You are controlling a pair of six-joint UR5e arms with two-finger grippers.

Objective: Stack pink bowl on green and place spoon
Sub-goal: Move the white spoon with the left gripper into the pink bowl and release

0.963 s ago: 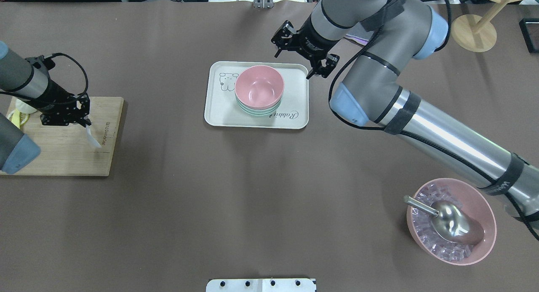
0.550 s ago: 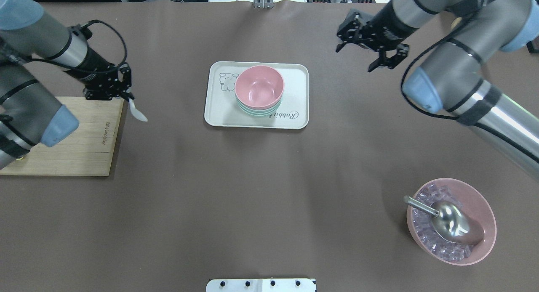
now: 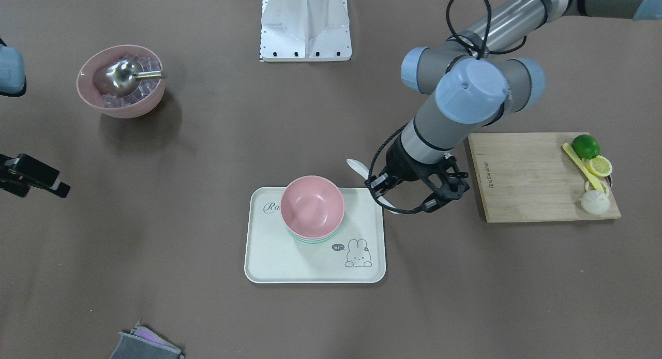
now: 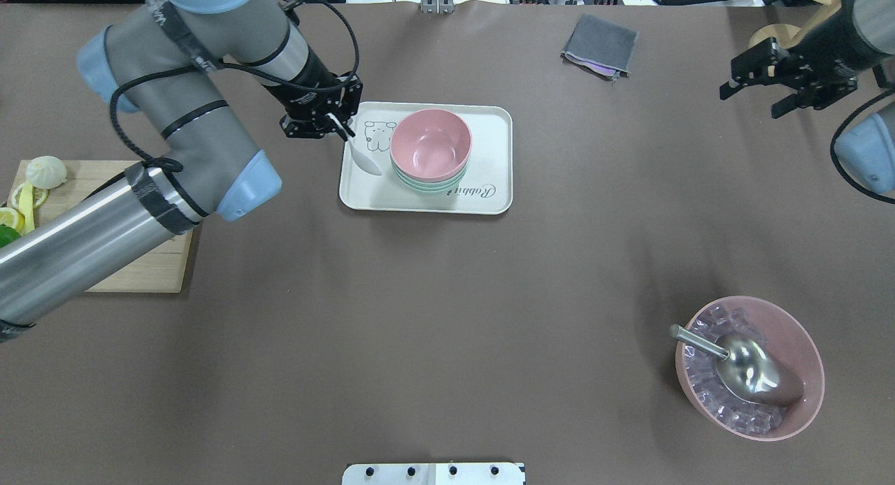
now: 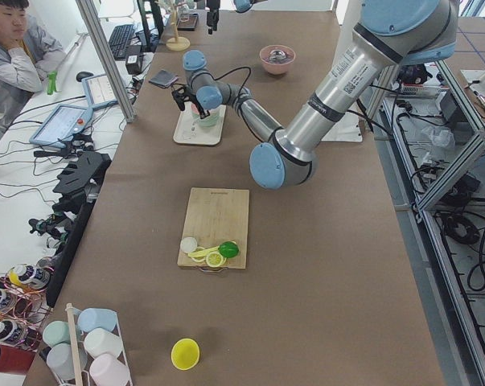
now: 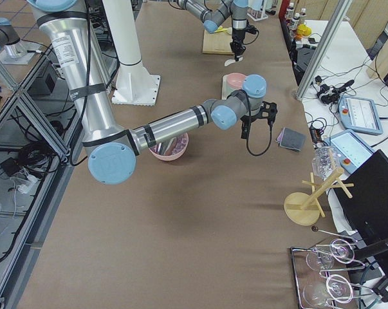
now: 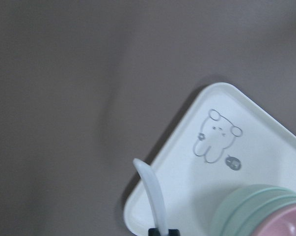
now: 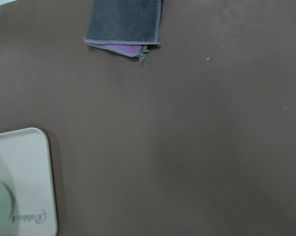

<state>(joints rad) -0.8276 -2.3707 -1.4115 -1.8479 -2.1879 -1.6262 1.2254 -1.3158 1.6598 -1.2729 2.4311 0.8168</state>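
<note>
I should move the white spoon (image 3: 358, 168) over the pink bowl before my left gripper lets go of it, because the spoon hangs outside the pink bowl's rim.
The pink bowl (image 4: 430, 144) sits nested on the green bowl (image 4: 428, 185) on the white rabbit tray (image 4: 489, 191). My left gripper (image 4: 340, 127) is shut on the handle of a white spoon (image 4: 365, 160) and holds it over the tray's far-left corner, just left of the bowls. The left wrist view shows the spoon (image 7: 152, 191) over the tray's edge (image 7: 138, 216), with the green bowl (image 7: 251, 206) to the right. In the front view the spoon's head (image 3: 357, 166) sticks out behind the gripper. My right gripper (image 4: 752, 102) is open and empty, far to the right of the tray.
A second pink bowl (image 4: 804, 345) with ice cubes and a metal scoop (image 4: 748, 366) stands at the near right. A wooden cutting board (image 4: 140, 275) with lime and lemon pieces lies at the left. A grey cloth (image 4: 599, 52) and a wooden stand (image 4: 772, 36) are at the far right.
My left gripper has carried the spoon from over the cutting board to the tray's left corner. My right gripper has drawn away from the tray to the far right.
</note>
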